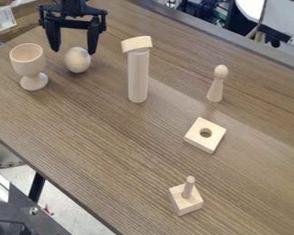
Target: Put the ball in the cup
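The ball (77, 60) should go in the cup, so my gripper should next grab the ball by its round sides.
The black gripper (74, 48) hangs at the upper left of the camera view, its two fingers spread wide and pointing down. A pale wooden ball (77, 60), slightly egg-shaped, rests on the table just below and between the fingertips, with the fingers not closed on it. To its left stands an upright wooden cup (29, 64) on a short stem and round foot, its opening facing up. The ball is outside the cup, a small gap apart from it.
Right of the ball stands a wooden cylinder (138, 75) with a curved block (136, 44) on top. Farther right are a peg figure (217, 84) and a square block with a hole (196, 138). A small block with a peg (185, 203) sits near the wooden table's (100, 183) lower part.
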